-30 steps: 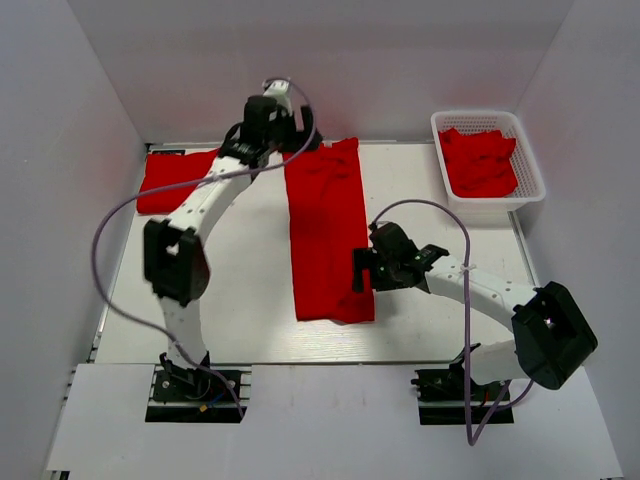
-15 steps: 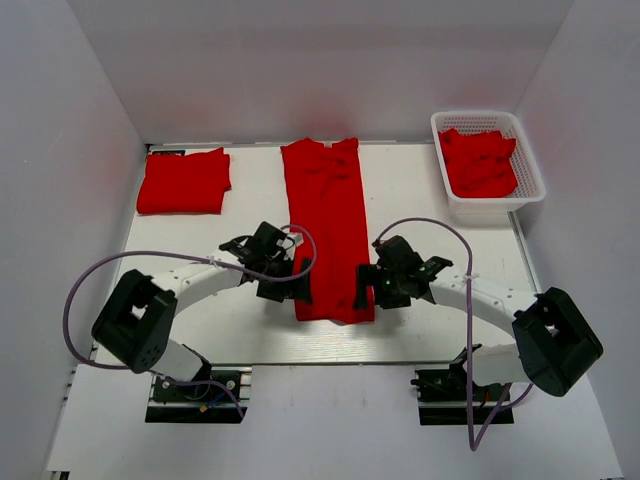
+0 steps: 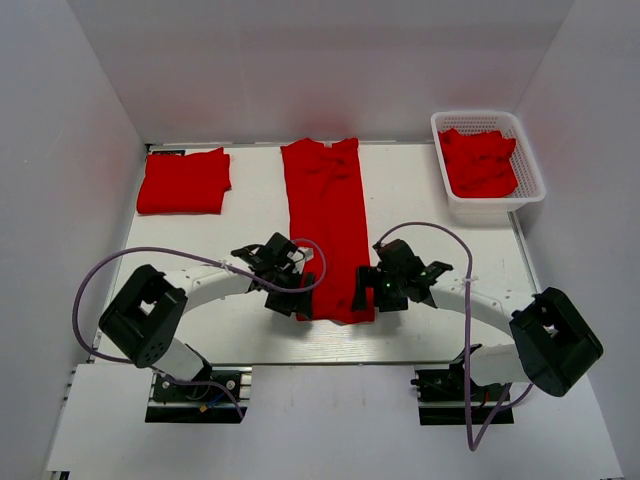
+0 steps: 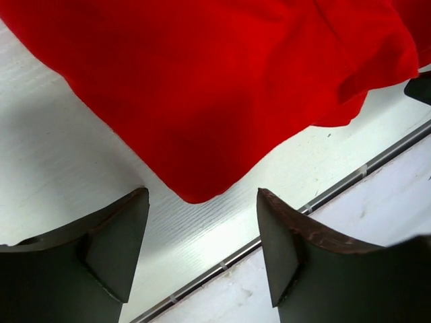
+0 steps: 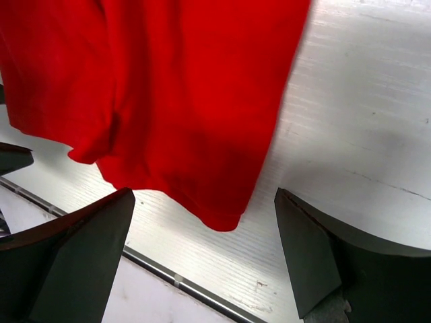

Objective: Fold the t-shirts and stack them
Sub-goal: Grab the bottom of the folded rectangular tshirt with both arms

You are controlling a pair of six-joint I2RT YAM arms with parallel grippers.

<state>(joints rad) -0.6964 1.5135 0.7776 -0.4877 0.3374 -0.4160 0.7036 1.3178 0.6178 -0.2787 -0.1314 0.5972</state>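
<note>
I will grip the red t-shirt's near corner (image 3: 371, 318) (image 5: 225, 218) with my right gripper next, opposite the left gripper's corner. Then the near end of the t-shirt can be folded over.
A red t-shirt (image 3: 326, 220) lies as a long narrow strip down the middle of the table. My left gripper (image 3: 303, 306) is open at the strip's near left corner (image 4: 195, 192), which lies between the fingers (image 4: 108, 242). My right gripper (image 3: 362, 300) is open at the near right corner (image 5: 225, 219), the cloth just ahead of its fingers (image 5: 313, 259). Neither holds cloth. A folded red t-shirt (image 3: 184, 181) lies at the far left. More red t-shirts (image 3: 482, 160) fill the white basket (image 3: 528, 160) at the far right.
The table's near edge with a metal rail (image 4: 283, 235) runs right behind both grippers; it also shows in the right wrist view (image 5: 168, 276). White walls enclose the table on three sides. Purple cables loop over both arms.
My left arm swung from the shirt's far end down to its near left corner, then edged closer. My right gripper shifted slightly nearer the near right corner. The shirt has not moved.
</note>
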